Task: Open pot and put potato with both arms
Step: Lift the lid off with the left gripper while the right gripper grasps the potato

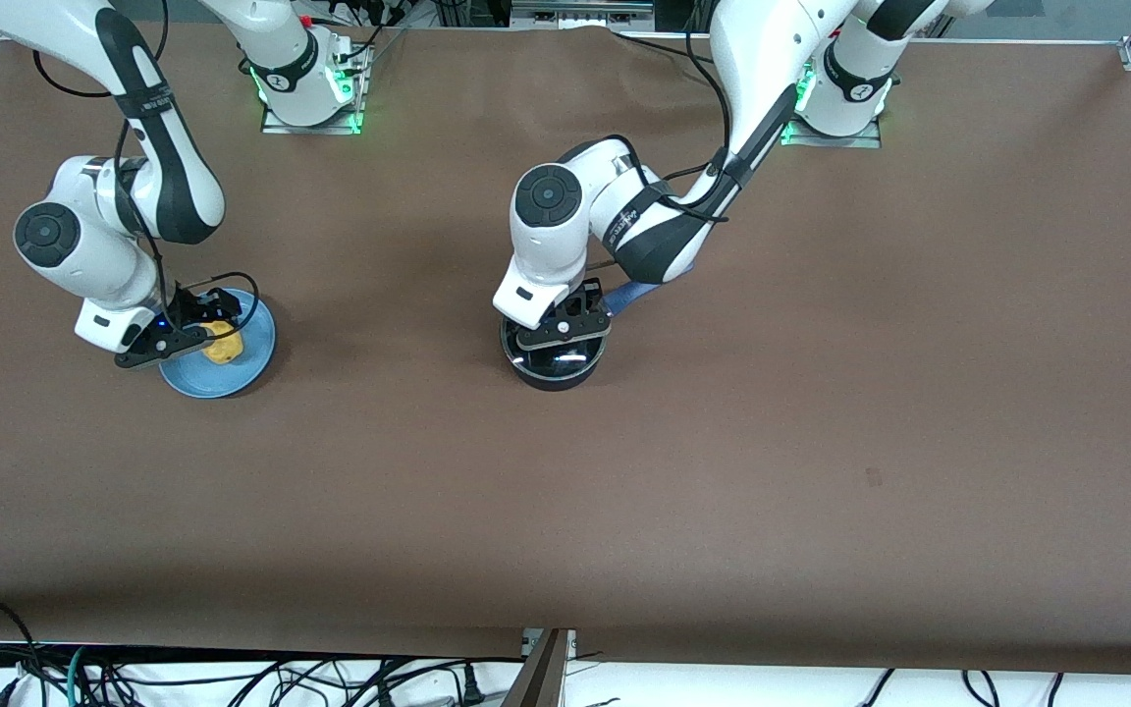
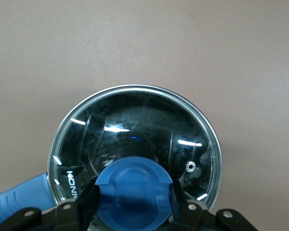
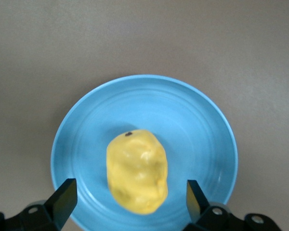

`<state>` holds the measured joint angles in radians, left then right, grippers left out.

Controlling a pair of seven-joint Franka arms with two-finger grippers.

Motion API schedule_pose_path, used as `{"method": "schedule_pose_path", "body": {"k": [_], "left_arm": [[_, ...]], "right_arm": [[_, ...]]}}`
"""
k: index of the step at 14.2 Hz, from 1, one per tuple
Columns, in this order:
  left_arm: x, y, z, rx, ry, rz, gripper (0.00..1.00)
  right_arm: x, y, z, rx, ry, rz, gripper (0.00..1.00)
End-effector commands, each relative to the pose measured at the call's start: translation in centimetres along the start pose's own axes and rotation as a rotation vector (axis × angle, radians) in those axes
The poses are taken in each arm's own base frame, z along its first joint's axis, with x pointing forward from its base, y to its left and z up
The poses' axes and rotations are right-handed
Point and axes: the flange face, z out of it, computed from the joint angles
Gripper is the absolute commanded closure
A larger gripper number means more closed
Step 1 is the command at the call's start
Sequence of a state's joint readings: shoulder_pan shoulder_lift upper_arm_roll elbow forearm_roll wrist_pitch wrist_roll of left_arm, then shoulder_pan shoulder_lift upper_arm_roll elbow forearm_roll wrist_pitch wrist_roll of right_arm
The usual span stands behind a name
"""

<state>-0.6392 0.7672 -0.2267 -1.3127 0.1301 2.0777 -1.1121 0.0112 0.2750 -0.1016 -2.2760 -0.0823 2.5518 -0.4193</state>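
Note:
My right gripper lowers, before closing on the yellow potato (image 1: 225, 345) on the light-blue plate (image 1: 237, 378). Its fingers are above the potato, so closing now would miss it.
The black pot (image 1: 556, 371) stands mid-table with its glass lid (image 2: 135, 127) on, and its blue handle (image 1: 630, 293) points toward the left arm's base. My left gripper (image 1: 565, 324) is down on the lid. Its fingers (image 2: 86, 202) press both sides of the blue knob (image 2: 133, 190). The yellow potato (image 1: 225, 345) lies on a light-blue plate (image 1: 237, 378) toward the right arm's end. My right gripper (image 1: 204, 331) hovers low over the potato (image 3: 137, 168) and is open, with one finger (image 3: 63, 195) on either side of it and clear of it.
The plate (image 3: 197, 125) sits on the brown table cover (image 1: 723, 471). The arms' bases (image 1: 310, 88) stand along the table's edge farthest from the front camera. Cables hang past the table's edge nearest the front camera.

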Motion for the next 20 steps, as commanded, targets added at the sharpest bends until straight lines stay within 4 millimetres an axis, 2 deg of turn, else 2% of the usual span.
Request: {"method": "schedule_pose_path", "body": {"k": [1,3,4,5,6,7,8,9,10,12,14,16,18,19,20], "left_arm": [[0.2,0.4,-0.2,0.008,0.033,-0.008,0.46],[0.4,0.4,-0.8,0.002,0.034,-0.010,0.49],[0.8,0.2,-1.9,-0.006,0.039,-0.013,0.50],[0.9,0.2,-3.7,-0.023,0.046,-0.014,0.51],[1.0,-0.1,-5.4,-0.035,0.052,-0.015,0.52],[1.2,-0.5,-6.7,-0.028,0.050,-0.011,0.52],[1.8,-1.3,-8.1,-0.028,0.033,0.007,0.52],[2.9,-2.5,-9.5,-0.032,0.031,0.031,0.52],[4.8,-4.7,-10.1,-0.015,0.028,0.064,0.53],[9.7,-10.4,-11.7,-0.035,-0.001,0.107,0.53],[14.5,-17.3,-12.6,-0.043,-0.018,0.206,0.53],[17.9,-24.7,-11.6,-0.007,-0.039,0.337,0.54],[20.3,-31.1,-9.9,0.031,-0.069,0.436,0.55],[21.0,-33.7,-8.8,0.038,-0.086,0.454,0.55],[21.6,-36.0,-7.7,0.037,-0.097,0.459,0.55]], "right_arm": [[-0.2,0.1,2.0,-0.017,0.025,-0.027,0.00],[-0.3,0.5,3.2,-0.024,0.032,-0.049,0.00],[-0.5,0.7,3.8,-0.023,0.026,-0.045,0.03],[-0.6,0.8,4.2,-0.026,0.027,-0.046,0.16],[-0.6,0.8,4.4,-0.027,0.029,-0.046,0.44],[-0.6,0.8,4.4,-0.025,0.026,-0.047,0.63],[-0.6,0.8,4.2,-0.027,0.029,-0.047,0.75],[-0.4,0.9,3.8,-0.029,0.033,-0.047,0.79],[0.0,0.7,3.0,-0.033,0.043,-0.047,0.81],[1.1,0.2,0.1,-0.019,0.023,-0.049,0.82],[3.0,0.1,-3.3,0.012,-0.049,-0.015,0.82],[5.9,-1.1,-7.8,0.045,-0.140,0.036,0.82],[8.5,-3.0,-12.5,0.062,-0.210,0.107,0.82],[9.7,-4.8,-14.3,0.063,-0.229,0.140,0.82],[11.0,-7.4,-16.0,0.059,-0.233,0.166,0.82]]}}
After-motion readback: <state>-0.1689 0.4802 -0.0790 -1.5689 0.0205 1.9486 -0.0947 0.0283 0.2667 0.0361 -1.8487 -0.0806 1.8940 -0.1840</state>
